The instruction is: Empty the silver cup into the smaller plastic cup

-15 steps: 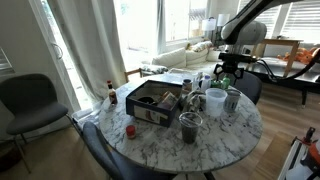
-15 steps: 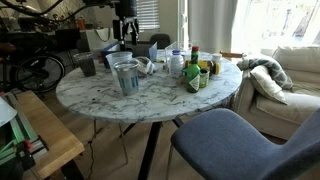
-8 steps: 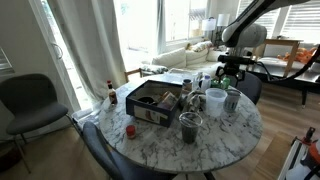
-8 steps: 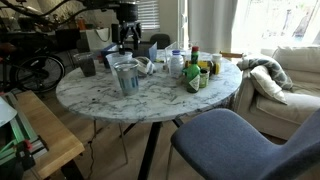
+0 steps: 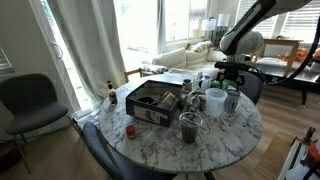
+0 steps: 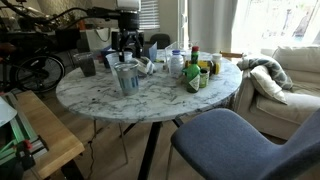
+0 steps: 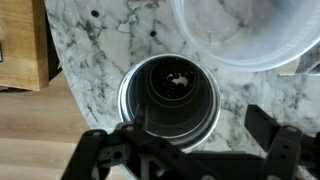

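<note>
My gripper closes on the silver cup's rim now, since the rim lies between my open fingers, one over the silver cup's opening, the other outside.
The silver cup (image 7: 170, 98) stands upright on the marble table (image 7: 90, 60). In the wrist view I look straight down into it and see small bits at its bottom. In an exterior view it (image 5: 232, 100) stands beside the taller whitish translucent cup (image 5: 214, 100). My gripper (image 5: 229, 78) hangs just above it, open, with one finger (image 7: 105, 150) on each side of the cup's near rim, not touching. The smaller plastic cup (image 5: 190, 127), clear and greyish, stands apart near the table's front edge. It also shows in an exterior view (image 6: 87, 65).
The whitish cup's rim (image 7: 240, 35) lies close beside the silver cup. A dark box (image 5: 152, 100) with items, several bottles (image 6: 195, 70) and a small red thing (image 5: 130, 130) stand on the round table. Chairs surround it.
My gripper has come down from above towards the silver cup. The cups have not moved.
</note>
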